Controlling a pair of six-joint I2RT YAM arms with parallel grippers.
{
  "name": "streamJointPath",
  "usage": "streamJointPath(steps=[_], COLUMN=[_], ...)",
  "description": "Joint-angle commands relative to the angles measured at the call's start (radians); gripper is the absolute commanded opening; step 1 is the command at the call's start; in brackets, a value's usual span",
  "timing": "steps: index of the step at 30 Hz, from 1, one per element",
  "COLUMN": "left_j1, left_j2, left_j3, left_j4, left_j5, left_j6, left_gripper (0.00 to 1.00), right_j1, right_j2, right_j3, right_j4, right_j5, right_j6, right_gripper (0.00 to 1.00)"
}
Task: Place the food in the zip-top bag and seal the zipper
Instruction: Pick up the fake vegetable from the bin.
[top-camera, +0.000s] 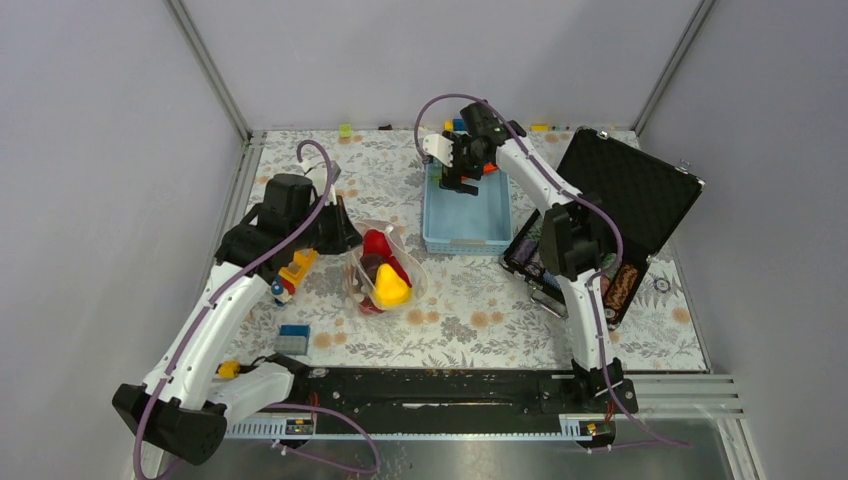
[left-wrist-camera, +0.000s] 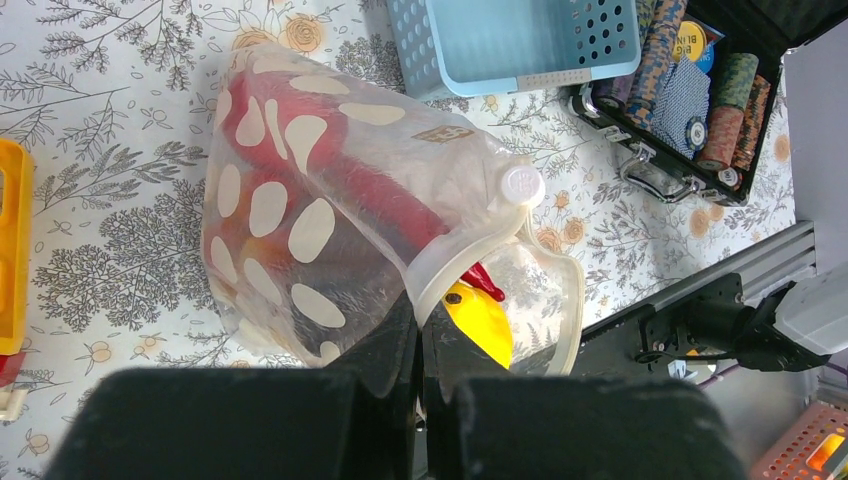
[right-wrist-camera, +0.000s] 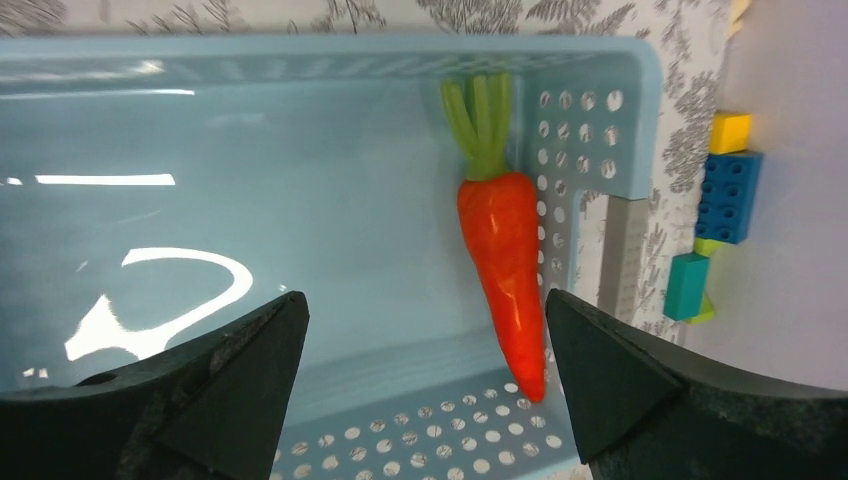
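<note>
The robot's right gripper should next grab the carrot across its orange body (top-camera: 487, 169), so the green top stays free to lead into the zip-top bag (top-camera: 385, 268).
The zip-top bag (top-camera: 385, 268), clear with white dots (left-wrist-camera: 290, 210), lies on the flowered table with red food (left-wrist-camera: 370, 195) and a yellow piece (left-wrist-camera: 482, 322) inside. Its mouth stands open and the whitish zipper (left-wrist-camera: 470, 258) curves around it. My left gripper (left-wrist-camera: 420, 322) is shut on the bag's rim; in the top view the left gripper (top-camera: 348, 238) is at the bag's left edge. My right gripper (right-wrist-camera: 425, 345) is open and empty, low over the blue basket (top-camera: 466, 215). An orange carrot (right-wrist-camera: 505, 265) with a green top lies in the basket against its perforated back wall, just inside the right gripper's back finger.
An open black case (top-camera: 620, 200) with chip stacks (left-wrist-camera: 700, 100) stands right of the basket (left-wrist-camera: 520, 40). A yellow toy (top-camera: 295, 270) and a blue block (top-camera: 293, 338) lie left of the bag. Coloured blocks (right-wrist-camera: 728, 195) sit beyond the basket's wall.
</note>
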Motion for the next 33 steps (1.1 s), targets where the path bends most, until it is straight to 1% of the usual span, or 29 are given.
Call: streamJointPath(steps=[1, 3, 5, 9, 13, 17, 23, 28, 32, 33], left_j1=[0.009, 0.009, 0.01, 0.012, 0.012, 0.012, 0.012, 0.012, 0.012, 0.012], left_j2=[0.011, 0.021, 0.028, 0.034, 0.034, 0.037, 0.038, 0.043, 0.041, 0.041], left_j3=[0.005, 0.007, 0.005, 0.005, -0.001, 0.002, 0.0, 0.003, 0.003, 0.002], left_j4=[0.07, 0.07, 0.07, 0.065, 0.065, 0.066, 0.062, 0.06, 0.059, 0.06], left_j5=[-0.006, 0.003, 0.004, 0.001, 0.001, -0.004, -0.013, -0.017, -0.017, -0.016], left_j6=[0.03, 0.035, 0.038, 0.04, 0.038, 0.04, 0.038, 0.037, 0.034, 0.034], left_gripper=[0.0, 0.0, 0.0, 0.0, 0.0, 0.0, 0.0, 0.0, 0.0, 0.0], right_j1=[-0.027, -0.03, -0.034, -0.033, -0.034, -0.034, -0.033, -0.031, -0.028, -0.028], right_j2=[0.076, 0.113, 0.136, 0.167, 0.197, 0.196, 0.207, 0.21, 0.21, 0.21], right_j3=[0.064, 0.056, 0.04, 0.031, 0.018, -0.039, -0.051, -0.062, -0.071, -0.073], right_j4=[0.067, 0.122, 0.147, 0.182, 0.269, 0.29, 0.29, 0.285, 0.291, 0.29], right_j5=[0.08, 0.107, 0.096, 0.067, 0.122, 0.097, 0.101, 0.098, 0.101, 0.102], right_j6=[-0.074, -0.111, -0.154, -0.186, -0.206, -0.303, -0.318, -0.33, -0.333, -0.333], right_gripper=[0.96, 0.96, 0.95, 0.93, 0.92, 0.87, 0.84, 0.76, 0.65, 0.61])
